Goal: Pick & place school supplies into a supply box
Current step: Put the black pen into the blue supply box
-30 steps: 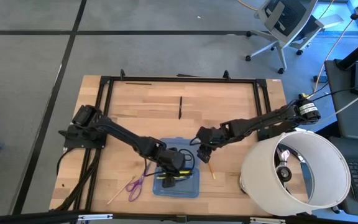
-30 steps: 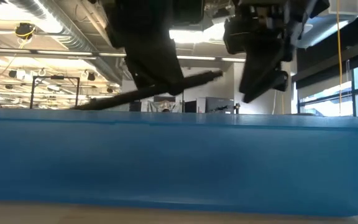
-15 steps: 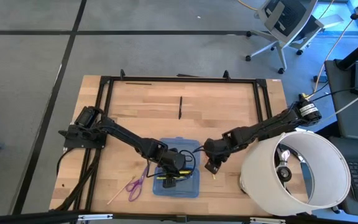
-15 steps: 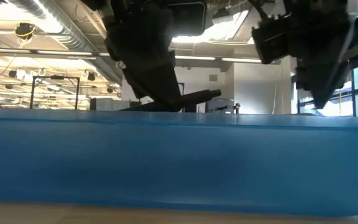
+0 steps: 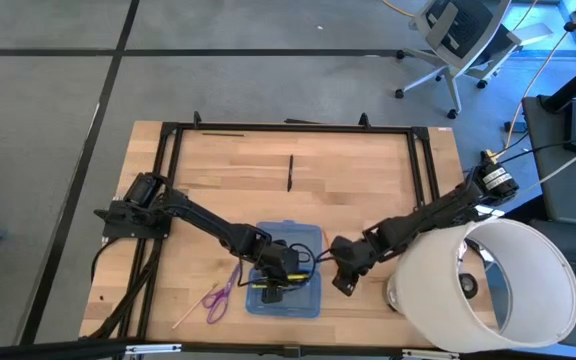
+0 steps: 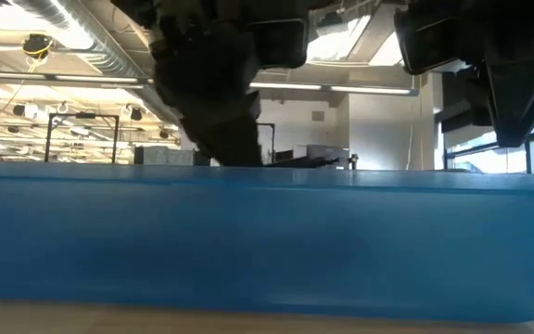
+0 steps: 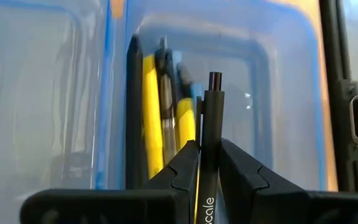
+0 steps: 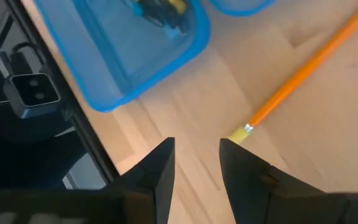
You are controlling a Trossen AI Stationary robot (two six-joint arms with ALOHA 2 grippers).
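I should next grab the orange pencil by its orange body [image 8: 300, 74] with my right gripper. Then the pencil can go away in the supply box [image 8: 126, 56].
The blue supply box [image 5: 308, 302] lies open near the table's front edge; black pens, yellow highlighters [image 7: 153, 118] and a blue pen lie in it. My left gripper [image 5: 279, 266] hangs over the box, shut on a black pen [image 7: 214, 106]. My right gripper [image 5: 343, 283] stands open just right of the box, above the yellow end [image 8: 238, 132] of an orange pencil [image 8: 303, 74] that lies flat on the wood. The pencil's end is beyond its fingertips [image 8: 166, 155] and untouched. Purple-handled scissors [image 5: 216, 298] and a pale stick [image 5: 188, 312] lie left of the box. My left gripper pinches the black pen's barrel [image 7: 209, 163] between its two fingers. The fingers slant down from the table's left, and the pen runs across them, with an end [image 7: 215, 78] sticking out on each side. The pen is held low, about level with the box's rim [image 6: 295, 160].
A large white drum [image 5: 493, 290] stands at the near right corner, close behind my right arm. A black pen [image 5: 290, 172] lies on the wood at the middle far side, and another dark stick [image 5: 218, 133] lies by the far frame rail. A black frame borders the table.
My right gripper has swung toward the table's near edge and right, rolling as it went, from beside the box's far right corner to over the orange pencil's end; it stays open. The pen in my left gripper has sunk toward the box's rim.
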